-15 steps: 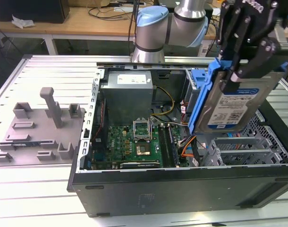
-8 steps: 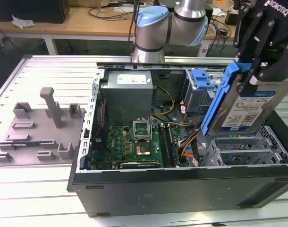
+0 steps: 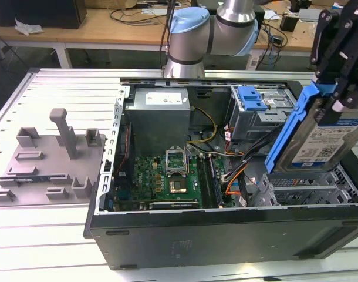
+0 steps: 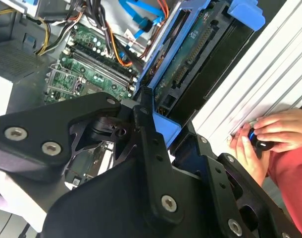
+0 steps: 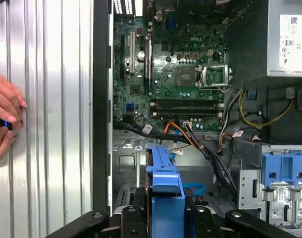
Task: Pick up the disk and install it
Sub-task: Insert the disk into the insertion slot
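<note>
In the exterior view, the disk's lower edge hangs tilted above the perforated drive cage, so my gripper needs to lower the disk before opening.
The disk, a silver drive with a white-and-blue label in a bright blue carrier, hangs tilted in the air over the end of the open computer case at the exterior view's right. My gripper comes down from above and is shut on the disk's upper end. The first wrist view has the carrier's blue edge standing between the black fingers, above the grey drive bay. In the second wrist view the disk's underside with its circuit board faces the camera.
Inside the case lie the green motherboard, the grey power supply box, loose cables and a blue latch on a metal cage. A perforated drive cage sits under the disk. A grey fixture plate lies beside the case. A person's hands rest on the ribbed table.
</note>
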